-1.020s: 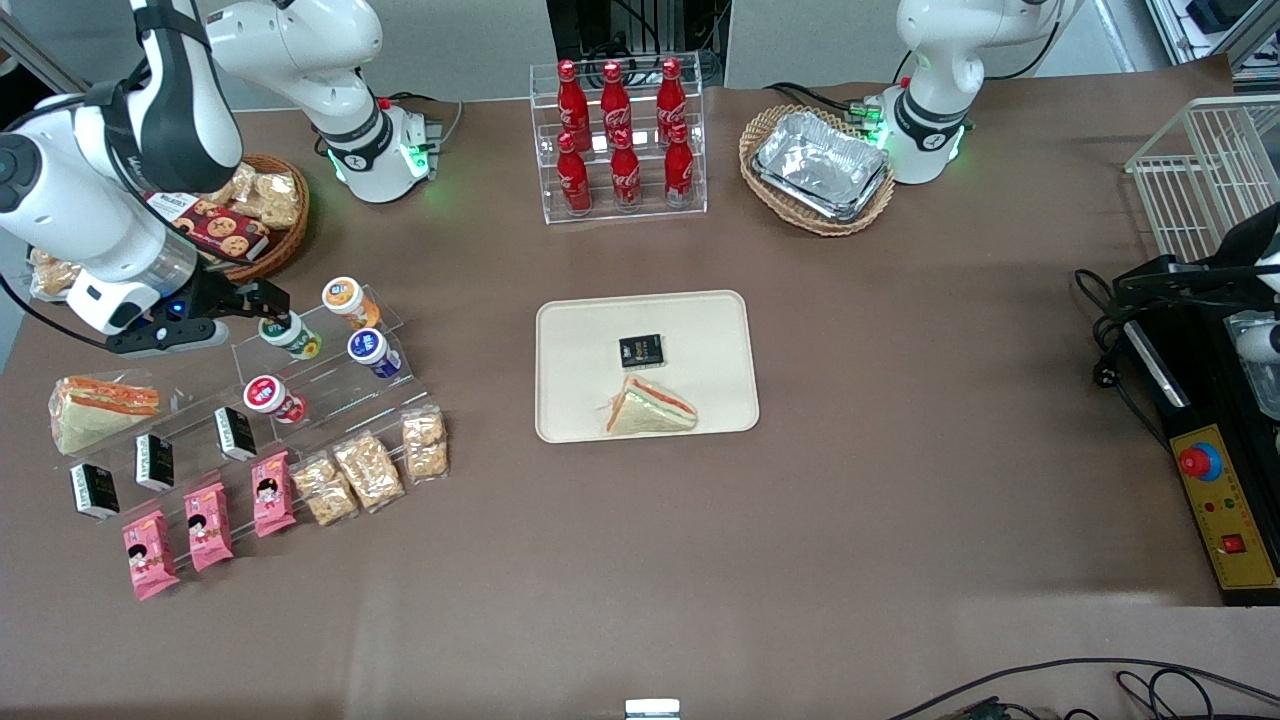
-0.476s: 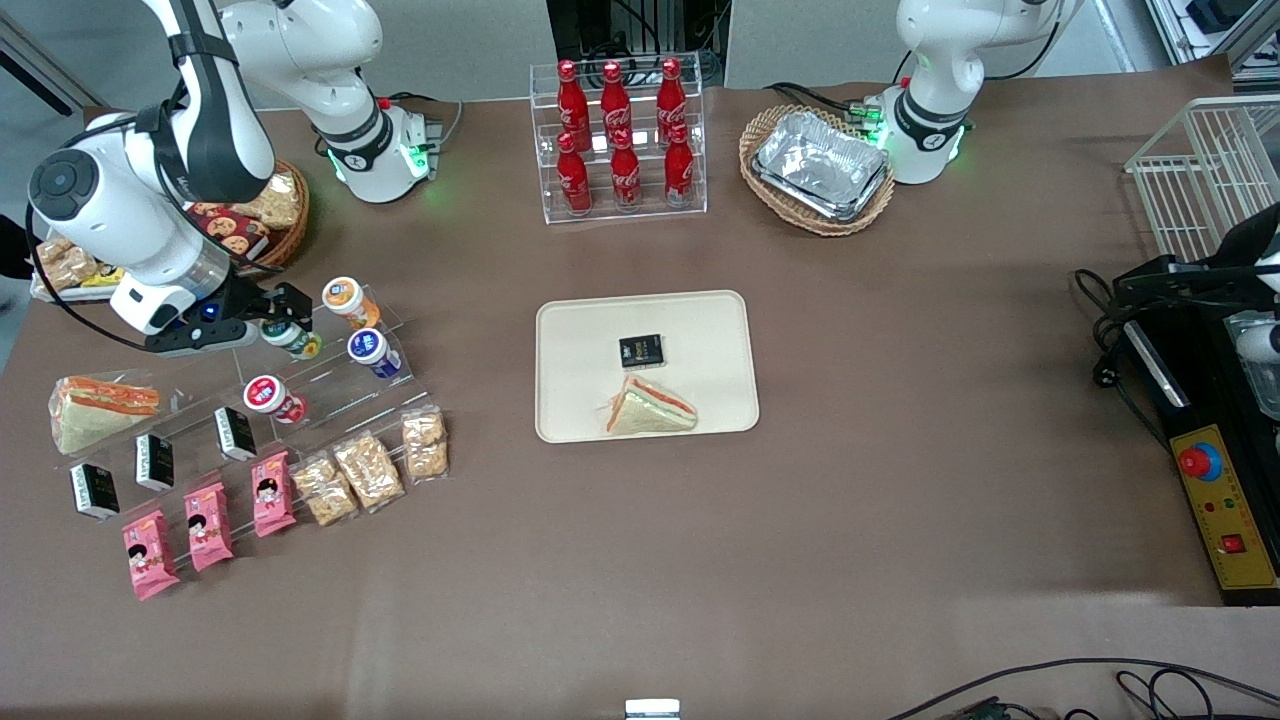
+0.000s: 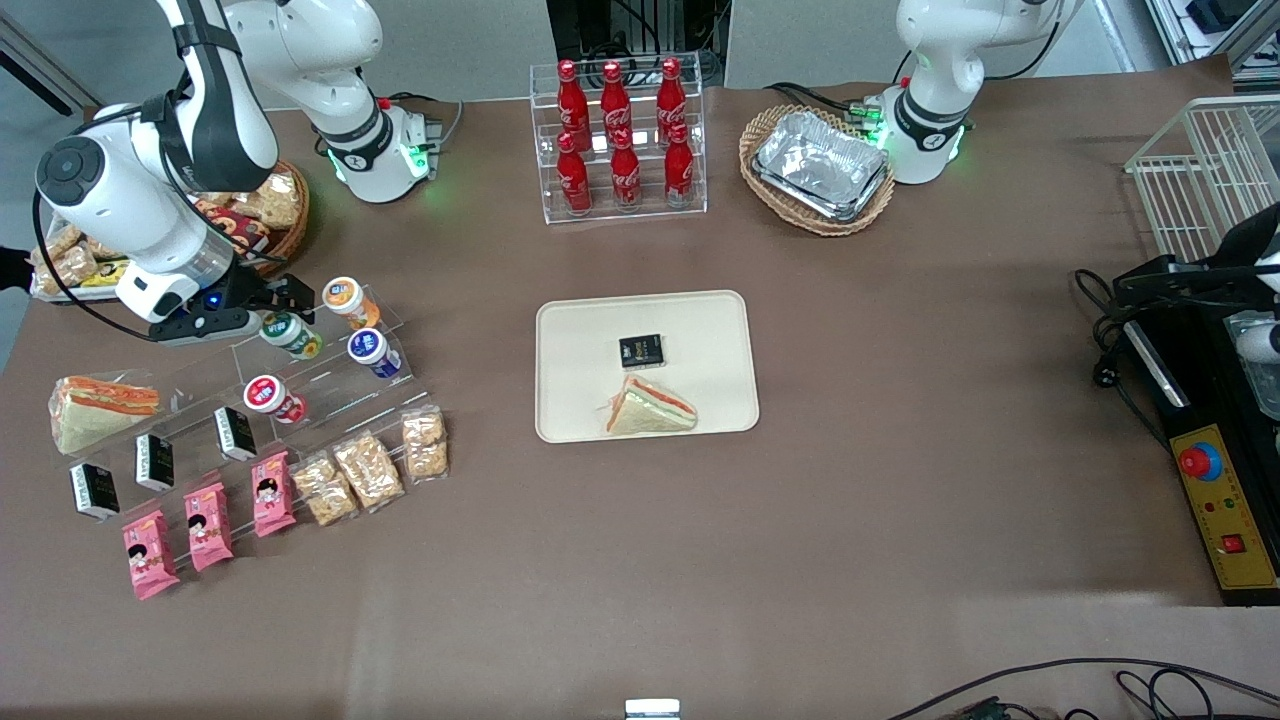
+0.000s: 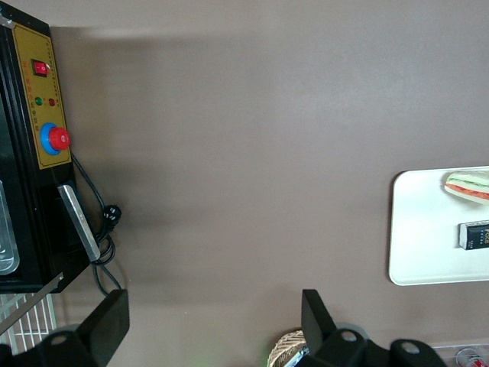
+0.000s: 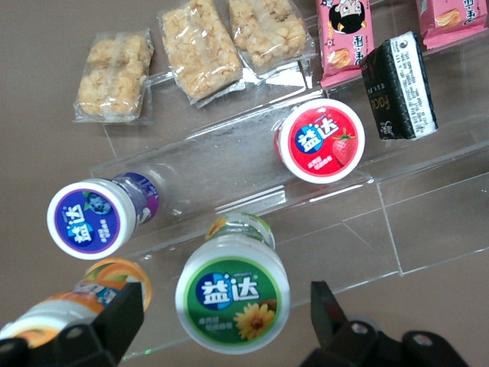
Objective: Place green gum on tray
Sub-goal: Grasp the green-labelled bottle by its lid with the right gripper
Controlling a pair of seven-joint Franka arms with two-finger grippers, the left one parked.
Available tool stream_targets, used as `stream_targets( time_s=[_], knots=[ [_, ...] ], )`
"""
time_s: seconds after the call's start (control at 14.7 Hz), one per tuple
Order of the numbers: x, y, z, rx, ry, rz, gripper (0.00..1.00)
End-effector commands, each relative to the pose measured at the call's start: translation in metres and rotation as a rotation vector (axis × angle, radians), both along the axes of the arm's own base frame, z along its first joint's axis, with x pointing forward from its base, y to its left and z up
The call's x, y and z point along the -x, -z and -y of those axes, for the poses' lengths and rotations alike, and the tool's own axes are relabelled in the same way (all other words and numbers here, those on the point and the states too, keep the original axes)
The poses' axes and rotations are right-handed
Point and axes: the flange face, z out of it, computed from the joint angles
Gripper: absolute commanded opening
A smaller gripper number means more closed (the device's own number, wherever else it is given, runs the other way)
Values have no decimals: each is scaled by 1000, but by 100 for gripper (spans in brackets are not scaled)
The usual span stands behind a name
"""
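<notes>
My right gripper is to grab the green gum by its round white lid next, so that it can put the green gum on the tray.
The green gum lies on the upper step of a clear stepped rack; its white top with the dark green ring faces the wrist camera. My right gripper hangs just above it, open, with one finger on each side of the canister and a gap to each. The cream-beige tray lies at the table's middle, well toward the parked arm's end from the gum. It also shows in the left wrist view.
An orange gum, a blue gum and a red gum stand close round the green one. Snack packs and black packets lie nearer the front camera. A sandwich and a black packet are on the tray.
My right arm has swung in toward the canisters, bringing the open gripper over the green gum. The gum has not moved.
</notes>
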Motion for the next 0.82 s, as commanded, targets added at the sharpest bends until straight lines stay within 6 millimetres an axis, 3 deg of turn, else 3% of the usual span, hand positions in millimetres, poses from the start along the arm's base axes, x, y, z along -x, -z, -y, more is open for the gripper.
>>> stream_targets(
  time_s=[0.0, 0.07, 0.14, 0.2, 0.48, 0.75],
  knots=[
    [7, -1, 3, 6, -4, 19, 37],
    [7, -1, 3, 6, -4, 18, 26],
    [6, -1, 3, 7, -4, 18, 25],
    [6, -1, 3, 7, -4, 18, 17],
    [3, -5, 4, 6, -11, 21, 16],
    [-16, -41, 4, 11, -9, 36, 17]
  ],
)
